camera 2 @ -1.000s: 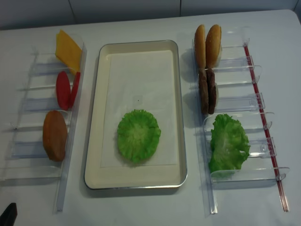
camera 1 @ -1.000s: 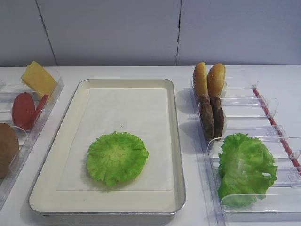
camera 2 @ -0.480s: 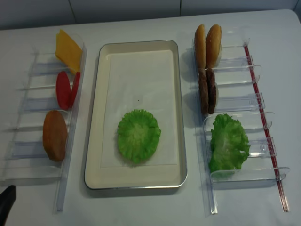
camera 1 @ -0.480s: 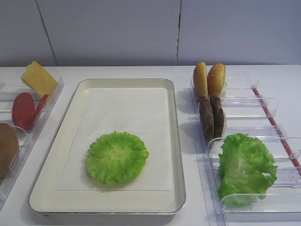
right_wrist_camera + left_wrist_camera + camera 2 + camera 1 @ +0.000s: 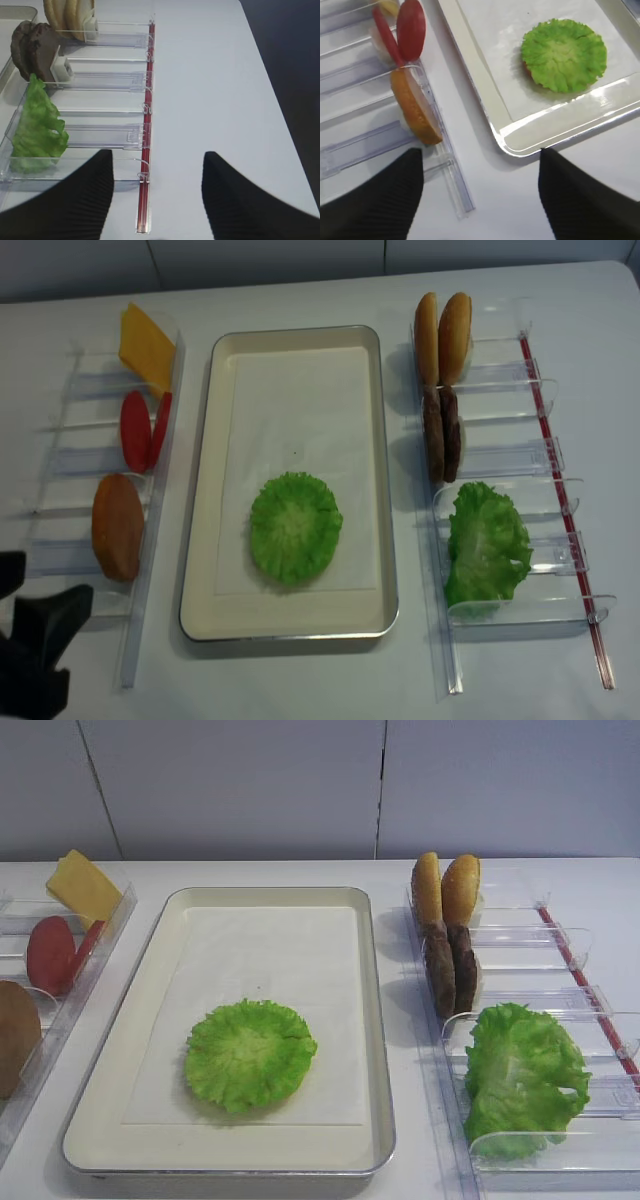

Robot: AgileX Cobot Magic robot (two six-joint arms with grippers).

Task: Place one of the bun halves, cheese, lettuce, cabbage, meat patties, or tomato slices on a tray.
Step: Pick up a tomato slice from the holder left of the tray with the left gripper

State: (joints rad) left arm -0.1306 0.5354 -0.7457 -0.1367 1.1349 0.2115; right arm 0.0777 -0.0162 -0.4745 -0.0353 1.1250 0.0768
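My left gripper grabs the red tomato slice by its exposed upper edge [image 5: 163, 411] next, since the clear bin's sides enclose the slice's lower part.
The tray [image 5: 372, 1020] [image 5: 203, 490] [image 5: 470, 75] holds one round green lettuce leaf [image 5: 250, 1053] [image 5: 295, 528] [image 5: 564, 54] on its paper liner. In the left bins stand the cheese [image 5: 146, 345], the tomato slices [image 5: 135, 430] [image 5: 411, 30] and an orange-brown bun piece [image 5: 117, 526] [image 5: 415, 107]. The right bins hold two bun halves [image 5: 443, 337] [image 5: 67, 15], the meat patties [image 5: 441, 433] [image 5: 34, 47] and the lettuce [image 5: 485, 543] [image 5: 36, 125]. My left gripper [image 5: 479, 165] [image 5: 45, 585] hangs open and empty near the tray's front left corner. My right gripper [image 5: 157, 160] is open and empty in front of the lettuce bin.
Clear plastic divided bins [image 5: 60, 540] [image 5: 520, 500] flank the tray on both sides. A red strip [image 5: 146, 125] runs along the right bins' outer edge. The white table's right edge [image 5: 280, 100] drops to dark floor.
My left gripper has risen into the overhead view from the bottom left corner, closer to the left bins. The food and the tray have not moved.
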